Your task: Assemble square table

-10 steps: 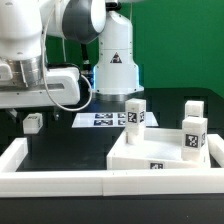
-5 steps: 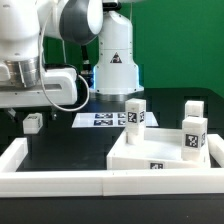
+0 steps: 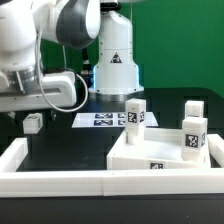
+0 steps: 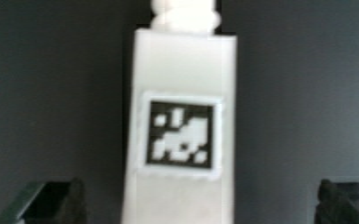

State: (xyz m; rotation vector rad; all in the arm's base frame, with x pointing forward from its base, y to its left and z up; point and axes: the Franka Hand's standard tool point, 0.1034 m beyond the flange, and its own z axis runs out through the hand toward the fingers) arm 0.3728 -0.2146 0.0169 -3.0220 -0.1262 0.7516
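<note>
The leg's round knob needs to stay free to go into the table slab. My gripper should grab the white leg by its plain square end [image 4: 179,203] next.
The square table slab [image 3: 150,152] lies at the exterior view's right with three tagged white legs standing on it: one at its back left [image 3: 135,113], one at the back right [image 3: 193,107] and one at the front right [image 3: 194,136]. A fourth leg [image 3: 33,122] lies on the black table at the left, under the arm's hand. In the wrist view this leg [image 4: 179,110] lies lengthwise with its tag up. My gripper [image 4: 197,200] is open, with one dark fingertip [image 4: 51,202] on either side of the leg's end and not touching it.
The marker board [image 3: 103,120] lies flat behind the slab, in front of the arm's white base [image 3: 117,60]. A long white rail [image 3: 50,182] borders the black table at the front and left. The arm's body [image 3: 40,60] fills the upper left.
The arm has shifted a little toward the exterior view's left and turned slightly. The slab and the legs have not moved.
</note>
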